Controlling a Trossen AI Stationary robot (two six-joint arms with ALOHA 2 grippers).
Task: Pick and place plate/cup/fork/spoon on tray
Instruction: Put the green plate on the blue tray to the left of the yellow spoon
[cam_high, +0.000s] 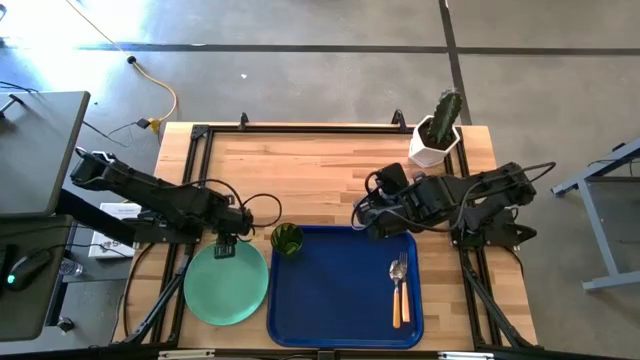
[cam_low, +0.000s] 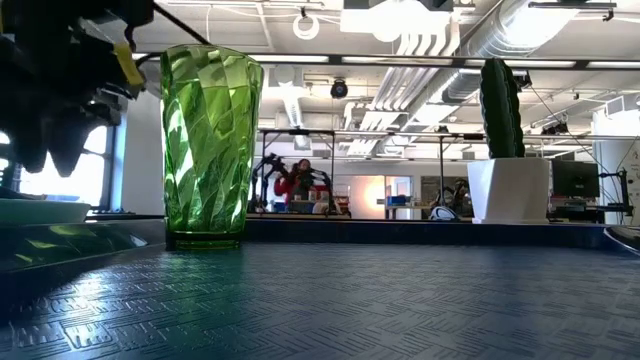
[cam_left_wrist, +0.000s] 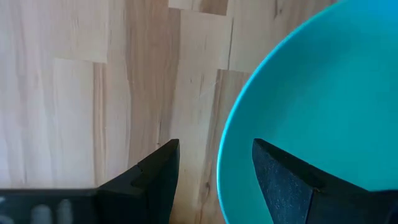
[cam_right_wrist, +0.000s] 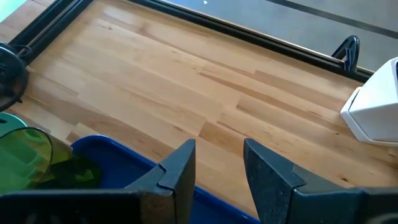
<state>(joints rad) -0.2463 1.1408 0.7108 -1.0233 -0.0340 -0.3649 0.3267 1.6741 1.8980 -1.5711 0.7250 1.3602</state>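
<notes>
My left gripper is still too high to close on the plate. Both fingers are above its far rim (cam_high: 206, 248) (cam_left_wrist: 222, 143), with the wood well below them, so the gripper needs to first go down.
The mint-green plate (cam_high: 226, 285) lies flat on the wooden table, just left of the dark-blue tray (cam_high: 340, 300). My left gripper (cam_high: 224, 248) is open, pointing down over the plate's far rim. In the left wrist view (cam_left_wrist: 216, 146), one finger stands outside the rim (cam_left_wrist: 225, 155) and one over the plate. The green cup (cam_high: 287, 239) stands upright in the tray's far left corner. The fork and spoon (cam_high: 400, 290) lie side by side on the tray's right part. My right gripper (cam_high: 368, 225) is open and empty above the tray's far rim (cam_right_wrist: 112, 149).
A white pot with a cactus (cam_high: 437, 135) stands at the table's far right corner. Bare wood lies beyond the tray (cam_right_wrist: 186, 81). A black frame rail (cam_high: 300, 127) runs round the table's edge. In the low view the cup (cam_low: 210, 140) stands close in front.
</notes>
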